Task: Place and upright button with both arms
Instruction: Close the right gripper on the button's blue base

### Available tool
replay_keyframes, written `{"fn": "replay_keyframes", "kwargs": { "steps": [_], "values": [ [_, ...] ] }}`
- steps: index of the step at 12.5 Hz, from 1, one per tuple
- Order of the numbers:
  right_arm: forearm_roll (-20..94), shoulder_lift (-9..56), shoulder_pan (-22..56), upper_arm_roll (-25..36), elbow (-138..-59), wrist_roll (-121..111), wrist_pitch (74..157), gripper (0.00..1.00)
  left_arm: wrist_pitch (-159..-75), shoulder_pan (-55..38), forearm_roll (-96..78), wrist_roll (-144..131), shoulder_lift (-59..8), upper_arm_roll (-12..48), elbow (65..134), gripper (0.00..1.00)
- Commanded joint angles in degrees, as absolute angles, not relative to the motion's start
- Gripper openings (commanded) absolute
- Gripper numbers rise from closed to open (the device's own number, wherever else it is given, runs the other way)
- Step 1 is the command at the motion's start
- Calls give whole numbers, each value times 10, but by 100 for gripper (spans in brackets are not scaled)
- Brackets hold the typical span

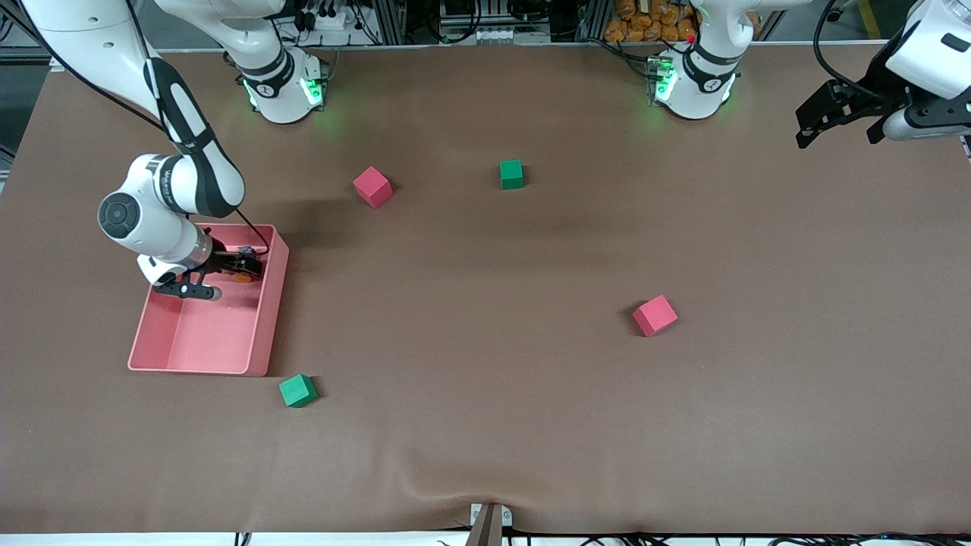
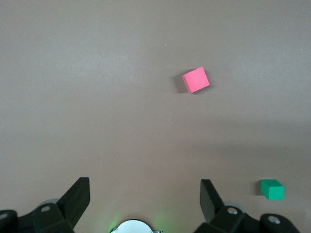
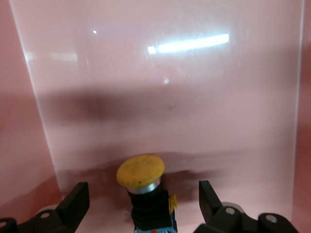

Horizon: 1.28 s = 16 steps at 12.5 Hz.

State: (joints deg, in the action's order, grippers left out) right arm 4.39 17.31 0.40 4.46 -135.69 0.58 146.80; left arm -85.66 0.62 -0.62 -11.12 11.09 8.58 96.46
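Observation:
My right gripper grabs the button by its black body [image 3: 148, 208] next, since the button's orange cap [image 3: 140, 171] stays free for placing it upright.
The button [image 1: 243, 278], with an orange cap and a black body, is in the pink tray [image 1: 265, 318] near the wall toward the table's middle. In the right wrist view the button [image 3: 140, 171] sits between the fingers with its cap facing the camera. My right gripper [image 1: 237, 277] is low inside the tray and open. Its fingers [image 3: 77, 194] stand clear on either side of the button's body. My left gripper [image 1: 837, 139] is open and empty, up over the left arm's end of the table. It also shows in the left wrist view [image 2: 144, 183].
Two pink cubes [image 1: 372, 186] [image 1: 655, 315] and two green cubes [image 1: 511, 174] [image 1: 297, 390] lie scattered on the brown table. One green cube lies just off the tray's corner nearest the front camera. The left wrist view shows a pink cube [image 2: 196, 79] and a green cube [image 2: 272, 189].

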Motion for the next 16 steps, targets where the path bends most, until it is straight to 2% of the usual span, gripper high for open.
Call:
{"fn": "replay_keyframes", "kwargs": {
  "steps": [1,2,3,4,5,9,13,16],
  "values": [
    [32,168,-3,39,-1383,23,1480,100,-847,10,4,-103,107,89,953,100],
    [32,168,-3,39,-1386,22,1480,100,-847,10,4,-103,106,89,953,100],
    [32,168,-3,39,-1389,16,1480,74,-848,10,4,-103,106,89,953,100],
    [32,167,-3,35,-1388,16,1480,9,-848,9,4,-103,105,89,953,100],
    [32,166,-4,34,-1388,15,1479,0,-847,9,4,-103,105,90,953,100],
    [31,156,7,36,-1385,11,1474,0,-847,6,4,-112,107,95,947,100],
    [31,103,-2,40,-1361,-65,1450,0,-849,3,-1,-113,105,96,946,100],
    [31,40,-6,39,-1352,-90,1440,0,-856,2,-4,-113,94,103,945,100]
  ]
}}
